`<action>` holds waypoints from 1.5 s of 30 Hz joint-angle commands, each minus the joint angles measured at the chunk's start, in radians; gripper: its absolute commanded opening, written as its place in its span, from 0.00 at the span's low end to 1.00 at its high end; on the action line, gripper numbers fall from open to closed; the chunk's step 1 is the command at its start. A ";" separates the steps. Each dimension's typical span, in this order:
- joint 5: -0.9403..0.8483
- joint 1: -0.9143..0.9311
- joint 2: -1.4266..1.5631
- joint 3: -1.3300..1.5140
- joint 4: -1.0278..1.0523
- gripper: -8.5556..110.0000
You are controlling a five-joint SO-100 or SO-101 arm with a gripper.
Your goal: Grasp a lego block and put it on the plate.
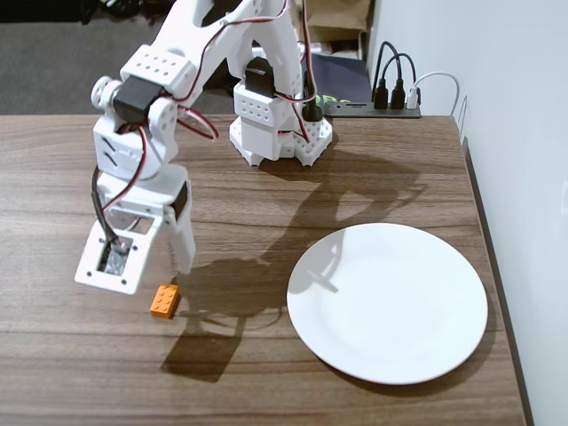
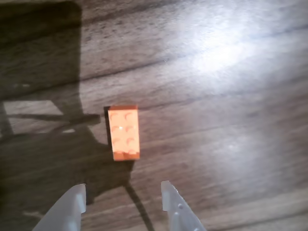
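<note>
My gripper takes hold of the small orange lego block by its long sides next, to put the block on the white plate (image 1: 387, 302).
The orange lego block (image 1: 164, 302) lies flat on the wooden table, left of the plate. The white plate (image 1: 387, 302) sits at the right and holds nothing. My gripper (image 1: 169, 259) hangs just above and behind the block, jaws open and empty. In the wrist view the block (image 2: 124, 132) lies studs up, lengthwise, just ahead of my open gripper (image 2: 122, 190). Its two translucent fingertips (image 2: 77, 195) stand apart at the bottom edge, wider than the block. The plate is out of the wrist view.
The arm's white base (image 1: 275, 133) stands at the table's back. A black power strip (image 1: 373, 108) with plugs lies behind it. A white wall (image 1: 524, 133) runs along the table's right edge. The arm's shadow falls around the block.
</note>
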 commanded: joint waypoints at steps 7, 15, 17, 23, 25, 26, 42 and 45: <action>-0.002 -0.025 -0.086 -0.069 -0.087 0.25; 0.002 -0.035 -0.150 -0.083 -0.117 0.24; 0.008 -0.041 -0.160 -0.083 -0.126 0.24; 0.020 -0.058 -0.175 -0.081 -0.135 0.19; 0.025 -0.063 -0.175 -0.075 -0.138 0.14; 0.028 -0.064 -0.175 -0.074 -0.141 0.13; 0.054 -0.123 0.097 0.130 -0.144 0.13; 0.058 -0.160 0.201 0.219 -0.144 0.13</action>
